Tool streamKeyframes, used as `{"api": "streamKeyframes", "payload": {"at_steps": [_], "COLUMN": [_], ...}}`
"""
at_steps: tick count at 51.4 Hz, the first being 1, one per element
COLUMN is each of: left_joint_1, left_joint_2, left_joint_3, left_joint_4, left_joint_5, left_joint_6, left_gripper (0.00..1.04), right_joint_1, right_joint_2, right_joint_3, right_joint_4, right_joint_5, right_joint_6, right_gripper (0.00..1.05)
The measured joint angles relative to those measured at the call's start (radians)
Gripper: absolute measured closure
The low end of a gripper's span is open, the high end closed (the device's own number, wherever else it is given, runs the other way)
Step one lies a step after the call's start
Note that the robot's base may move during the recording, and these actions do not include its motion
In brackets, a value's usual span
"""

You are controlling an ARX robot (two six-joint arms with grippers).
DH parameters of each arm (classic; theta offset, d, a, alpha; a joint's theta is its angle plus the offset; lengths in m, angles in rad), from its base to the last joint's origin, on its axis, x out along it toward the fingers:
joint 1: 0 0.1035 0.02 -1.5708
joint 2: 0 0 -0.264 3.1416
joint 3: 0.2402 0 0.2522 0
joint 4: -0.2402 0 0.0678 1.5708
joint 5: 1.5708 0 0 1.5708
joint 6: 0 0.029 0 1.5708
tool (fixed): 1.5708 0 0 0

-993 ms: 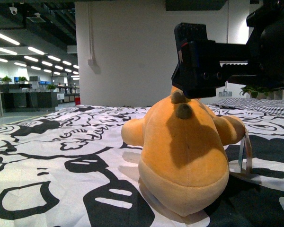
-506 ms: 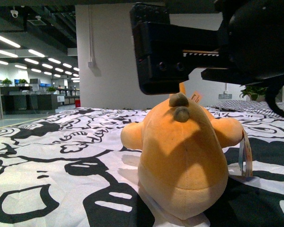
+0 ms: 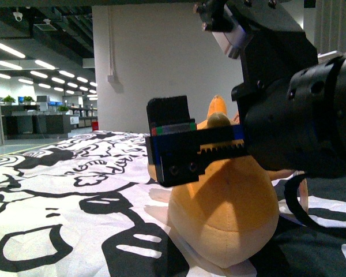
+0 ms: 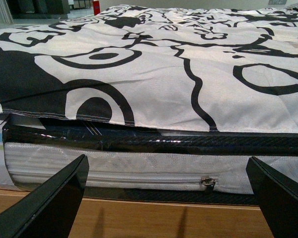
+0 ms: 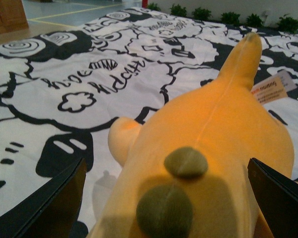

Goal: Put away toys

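Observation:
My right gripper is to put this toy point(image 3: 222, 222) away, so next it needs to grab the orange-yellow plush toy by its body around the olive spikes.
The orange-yellow plush toy point(image 3: 222, 222) lies on the black-and-white bedspread point(image 3: 57, 190), its paler tan underside low and near the camera. My right gripper point(image 3: 207, 147) is open and low over the toy's back, its black finger point(image 3: 168, 141) to the left of the body. In the right wrist view the toy point(image 5: 213, 139) fills the space between the open fingertips point(image 5: 49, 203), with two olive spikes point(image 5: 185, 162) just ahead of the right gripper point(image 5: 166, 206). My left gripper point(image 4: 169, 198) is open and empty, facing the mattress side point(image 4: 114, 166).
A paper tag point(image 5: 271, 88) hangs by the toy's far end. The bedspread point(image 4: 164, 64) overhangs the mattress edge, with a zip pull point(image 4: 205, 182) and wooden floor point(image 4: 139, 220) below. A white wall point(image 3: 161, 63) stands behind the bed and an open office hall point(image 3: 40, 109) at the left.
My right gripper has come down and towards the camera, from above the toy's top to level with its upper body, now covering part of it. The toy has not moved.

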Motion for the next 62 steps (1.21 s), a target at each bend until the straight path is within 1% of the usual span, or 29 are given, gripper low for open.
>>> {"api": "streamKeyframes", "payload": {"at_steps": [20, 39, 41, 45, 47, 48, 54, 56, 62], "left_joint_1": [0.000, 0.000, 0.000, 0.000, 0.000, 0.000, 0.000, 0.000, 0.000], "left_joint_2": [0.000, 0.000, 0.000, 0.000, 0.000, 0.000, 0.000, 0.000, 0.000], "left_joint_3": [0.000, 0.000, 0.000, 0.000, 0.000, 0.000, 0.000, 0.000, 0.000], "left_joint_4": [0.000, 0.000, 0.000, 0.000, 0.000, 0.000, 0.000, 0.000, 0.000], "left_joint_5": [0.000, 0.000, 0.000, 0.000, 0.000, 0.000, 0.000, 0.000, 0.000], "left_joint_6": [0.000, 0.000, 0.000, 0.000, 0.000, 0.000, 0.000, 0.000, 0.000], "left_gripper": [0.06, 0.06, 0.06, 0.06, 0.06, 0.06, 0.06, 0.06, 0.06], "right_joint_1": [-0.019, -0.034, -0.035, -0.038, -0.039, -0.041, -0.044, -0.046, -0.055], "right_joint_2": [0.036, 0.053, 0.053, 0.053, 0.053, 0.052, 0.043, 0.036, 0.003], "right_joint_3": [-0.024, -0.047, -0.050, -0.053, -0.053, -0.053, -0.053, -0.053, -0.053], "right_joint_4": [0.020, -0.003, -0.002, 0.007, 0.010, 0.011, 0.014, 0.014, 0.007], "right_joint_5": [0.008, -0.009, -0.007, -0.002, -0.002, 0.001, 0.008, 0.008, -0.011], "right_joint_6": [0.009, 0.050, 0.053, 0.054, 0.055, 0.055, 0.064, 0.071, 0.087], "right_gripper": [0.06, 0.06, 0.08, 0.17, 0.21, 0.26, 0.45, 0.53, 0.72]}}
